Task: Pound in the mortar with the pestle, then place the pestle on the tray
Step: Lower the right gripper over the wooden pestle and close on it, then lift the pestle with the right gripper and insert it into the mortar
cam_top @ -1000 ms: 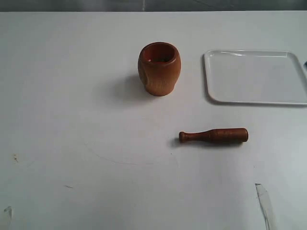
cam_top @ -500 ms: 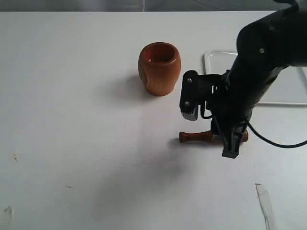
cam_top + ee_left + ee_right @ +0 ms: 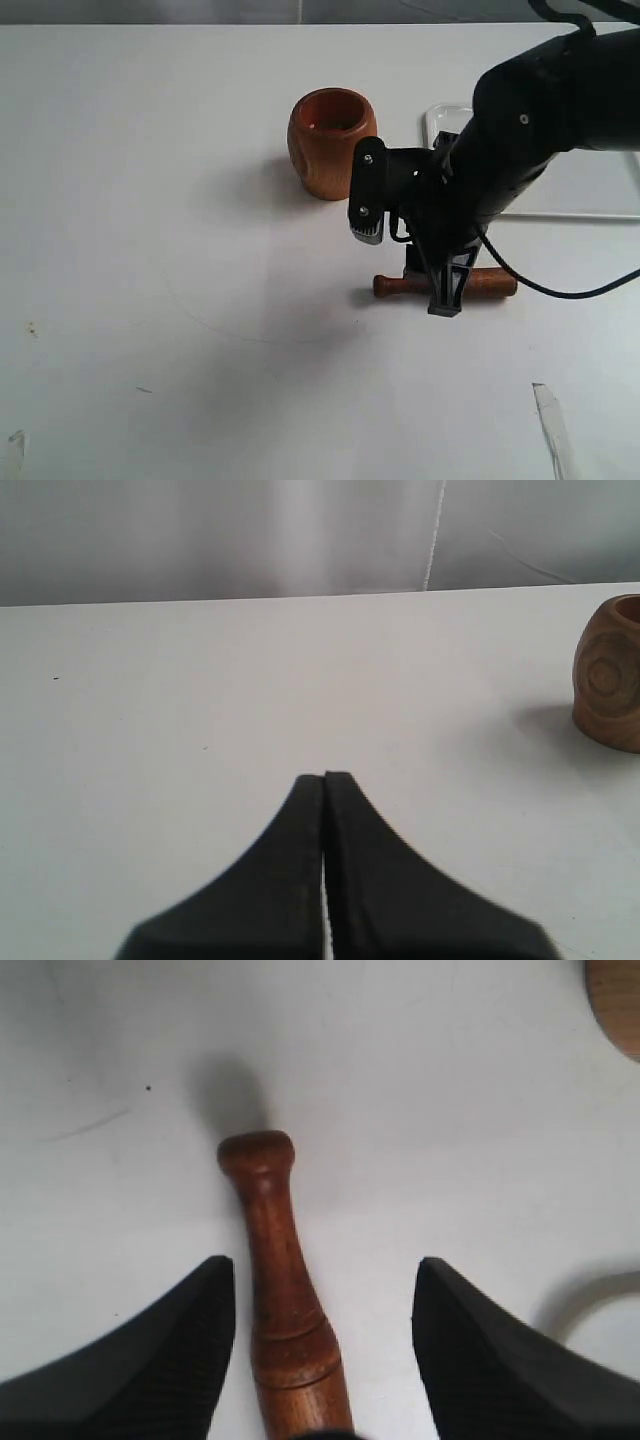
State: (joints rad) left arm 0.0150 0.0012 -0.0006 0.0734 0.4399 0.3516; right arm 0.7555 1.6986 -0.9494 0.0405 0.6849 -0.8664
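Next, my right gripper grips the pestle by its slim handle (image 3: 405, 285), which leaves the pestle's thick end (image 3: 493, 283) free to pound in the mortar.
The pestle (image 3: 492, 282) lies flat on the white table, knob end toward the left. My right gripper (image 3: 405, 265) hangs open just over its middle, one finger on each side. In the right wrist view the pestle (image 3: 278, 1290) runs between the two dark fingers, closer to one finger (image 3: 165, 1360), and nothing is clamped. The mortar (image 3: 332, 143) stands upright behind the gripper, and its side shows in the left wrist view as the mortar (image 3: 610, 675). The tray (image 3: 590, 170) lies flat at the right, partly hidden by the right arm. My left gripper (image 3: 326, 777) is shut and holds nothing.
The right arm (image 3: 560, 100) reaches in from the upper right across the tray's near corner. A strip of tape (image 3: 552, 420) lies near the front right of the table. Faint scuffs mark the table (image 3: 150, 250) at the left.
The right arm came into view from the right, then shifted left and lowered, so its open fingers now straddle the pestle's middle. Pestle, mortar and tray have not moved.
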